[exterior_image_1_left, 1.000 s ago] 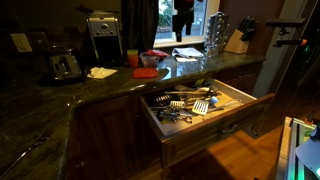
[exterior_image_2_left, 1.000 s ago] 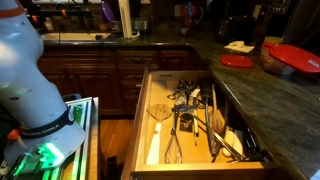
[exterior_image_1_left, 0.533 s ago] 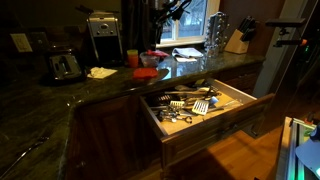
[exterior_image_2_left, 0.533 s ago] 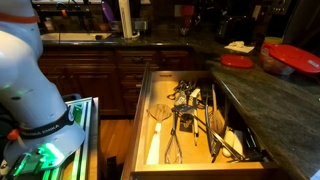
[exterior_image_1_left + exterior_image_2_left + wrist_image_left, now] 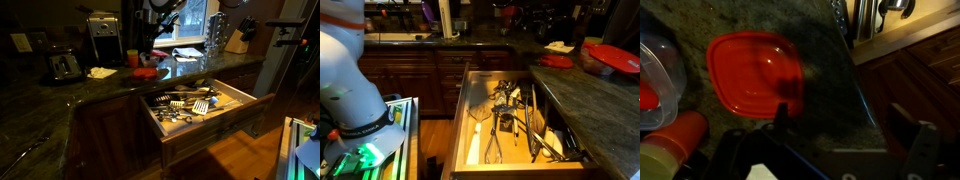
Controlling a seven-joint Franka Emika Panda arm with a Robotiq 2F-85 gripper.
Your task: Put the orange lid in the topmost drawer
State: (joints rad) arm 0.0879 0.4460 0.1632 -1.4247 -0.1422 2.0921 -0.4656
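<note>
I will next use my gripper to grab the orange lid (image 5: 755, 73) by its rim away from the clear container, so the lid's body stays free to lay in the drawer.
The orange lid (image 5: 755, 73) lies flat on the dark granite counter; it also shows in both exterior views (image 5: 147, 71) (image 5: 557, 61). My gripper (image 5: 840, 125) hovers above the counter with its jaws spread apart and nothing between them. The lid is beside and just beyond the left fingertip (image 5: 781, 112), not between the fingers. In an exterior view the gripper (image 5: 152, 42) hangs dark over the lid. The topmost drawer (image 5: 215, 130) stands pulled out below the counter, with pale inner walls (image 5: 461, 120) and full of metal utensils.
An orange cup (image 5: 132, 58) and a clear container (image 5: 150, 59) stand by the lid; both show at the left of the wrist view (image 5: 678, 132) (image 5: 655, 70). A red-lidded container (image 5: 613, 57), coffee maker (image 5: 103, 36), toaster (image 5: 63, 66) and knife block (image 5: 236, 40) are on the counter.
The arm has swung along the counter from the window side toward the orange lid and come lower. The lid and the drawer have not moved.
</note>
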